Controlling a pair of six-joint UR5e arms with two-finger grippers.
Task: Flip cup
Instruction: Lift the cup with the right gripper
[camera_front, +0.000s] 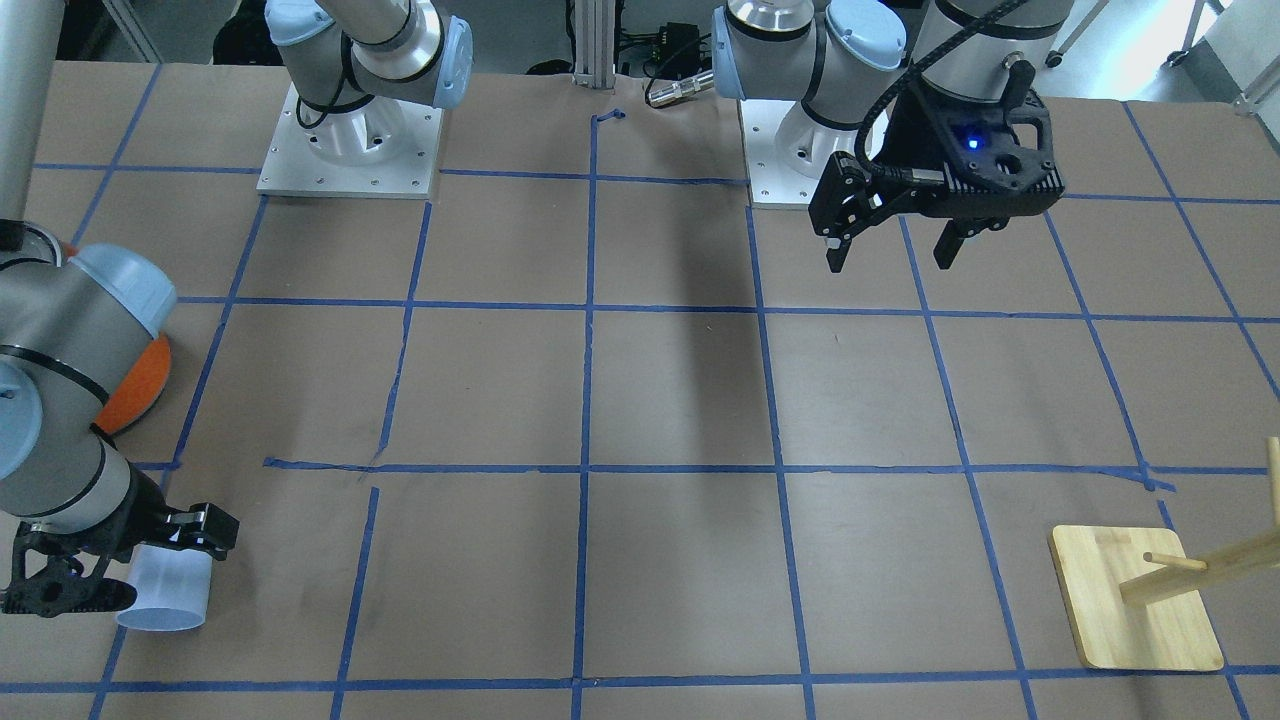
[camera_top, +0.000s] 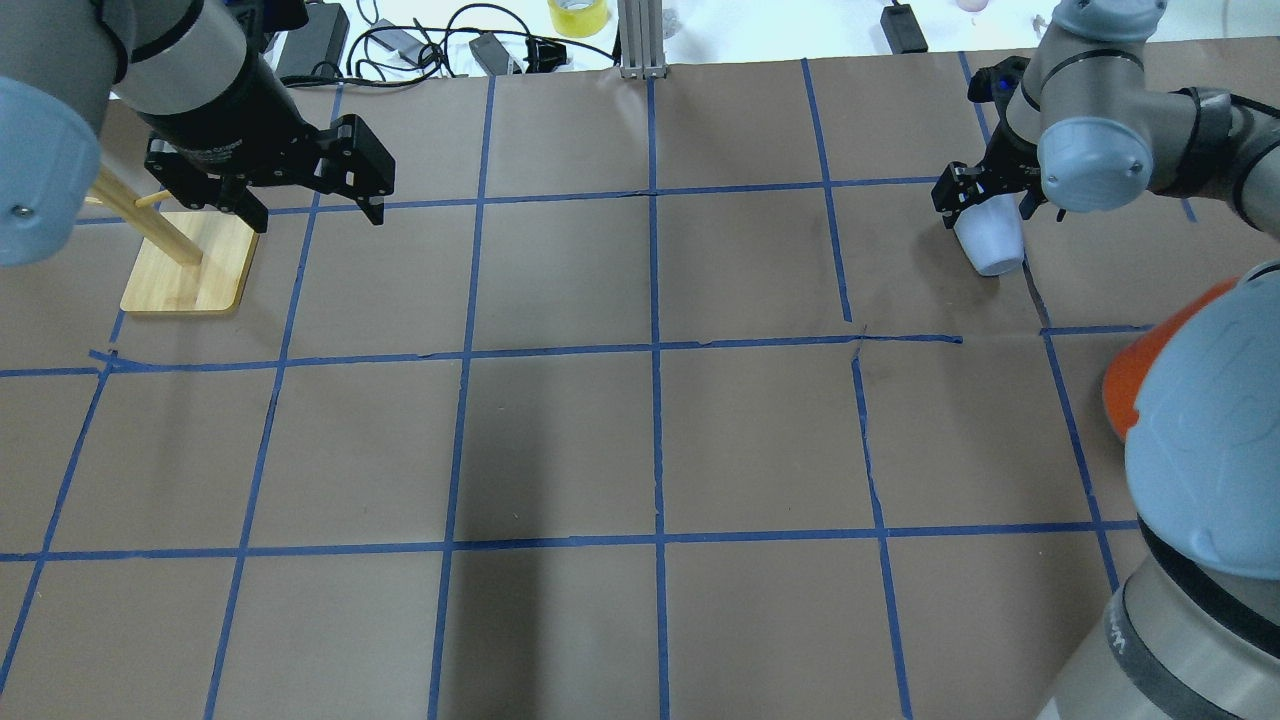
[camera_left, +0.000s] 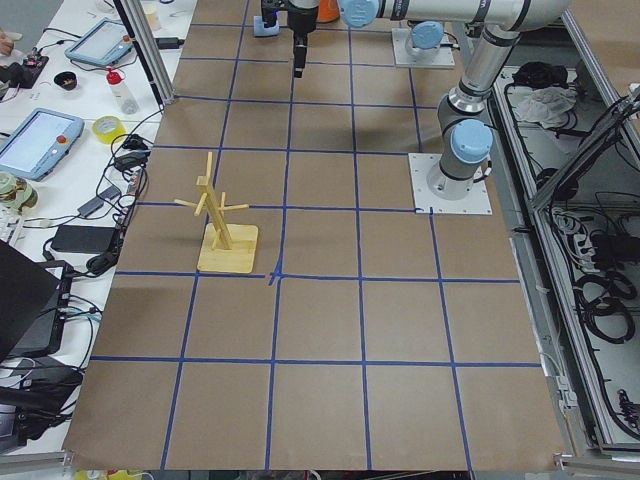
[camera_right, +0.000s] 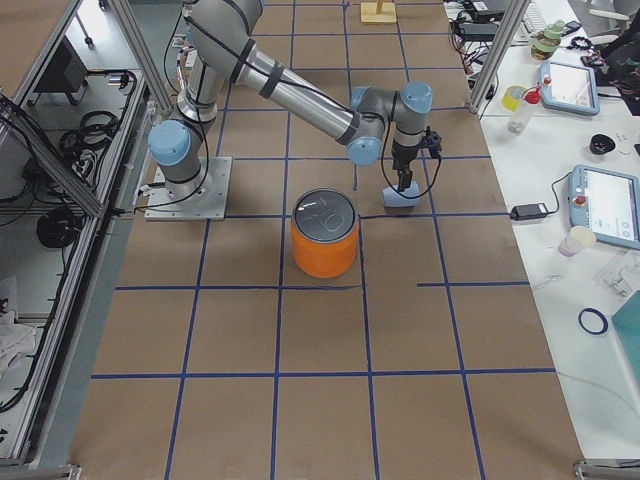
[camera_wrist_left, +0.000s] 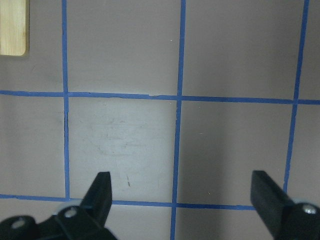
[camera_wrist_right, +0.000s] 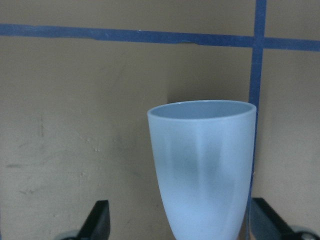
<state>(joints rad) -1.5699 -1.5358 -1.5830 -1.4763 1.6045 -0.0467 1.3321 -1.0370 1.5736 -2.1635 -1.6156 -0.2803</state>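
Observation:
I need to grab the cup (camera_front: 165, 595) by its tapered sides with my right gripper next, to flip it over.
The pale light-blue cup (camera_front: 165, 595) lies on its side on the table, at the far right of the table; it also shows in the overhead view (camera_top: 990, 245) and the right side view (camera_right: 398, 197). My right gripper (camera_top: 985, 195) reaches down over it, open, with a finger on each side of the cup's narrow base; in the right wrist view the cup (camera_wrist_right: 202, 170) fills the space between the spread fingers. My left gripper (camera_top: 310, 210) is open and empty, above the table near the wooden rack; its wrist view shows only taped paper and a corner of the rack's base.
A large orange canister with a silver lid (camera_right: 325, 240) stands close to the cup, toward the robot. A wooden peg rack on a square base (camera_top: 190, 270) stands at the far left. Blue tape lines grid the brown paper.

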